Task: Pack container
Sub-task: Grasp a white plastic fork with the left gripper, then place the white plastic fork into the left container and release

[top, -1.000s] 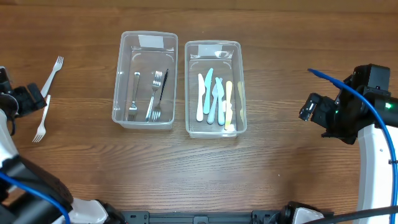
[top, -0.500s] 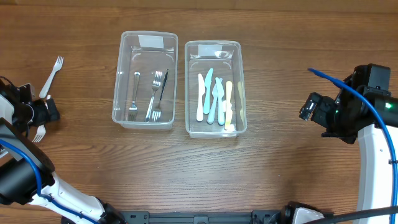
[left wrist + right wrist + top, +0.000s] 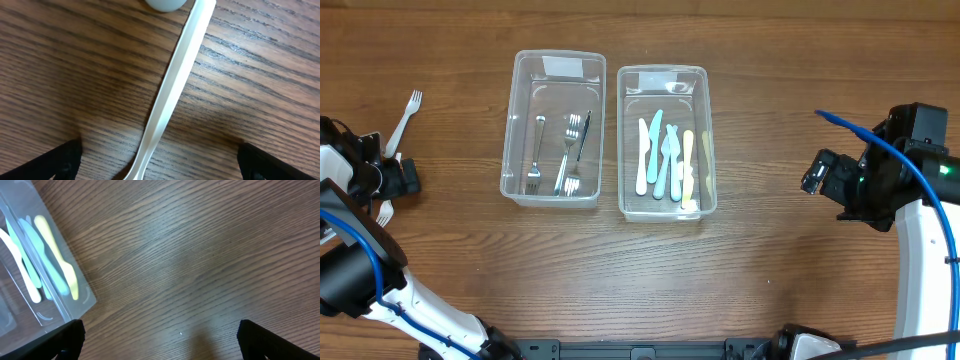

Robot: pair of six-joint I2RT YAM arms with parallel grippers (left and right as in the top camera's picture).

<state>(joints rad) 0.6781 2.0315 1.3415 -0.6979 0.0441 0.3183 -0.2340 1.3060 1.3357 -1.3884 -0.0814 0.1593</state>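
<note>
I should close my left gripper on the white fork now, because both fingers reach their shadows on the tabletop, on either side of the handle (image 3: 147, 147).
A white plastic fork (image 3: 175, 85) lies on the wood table, its handle running between the two fingers of my left gripper (image 3: 160, 165). That gripper is open, low over the handle and not closed on it. In the overhead view the left gripper (image 3: 398, 180) sits at the far left and covers most of this fork; only its tines (image 3: 384, 212) show. A second white fork (image 3: 405, 117) lies just beyond it. My right gripper (image 3: 817, 172) is open and empty over bare table, right of the containers; its wrist view shows it (image 3: 160, 342) the same way.
Two clear plastic containers stand side by side at the middle. The left container (image 3: 520, 190) holds metal forks (image 3: 565, 150). The right container (image 3: 625, 205) holds several pastel plastic knives (image 3: 665, 160); its corner also shows in the right wrist view (image 3: 82, 300).
My left gripper has moved nearer and slightly right, coming down over the nearer white fork's handle so that it now covers most of it. The right arm has not moved.
</note>
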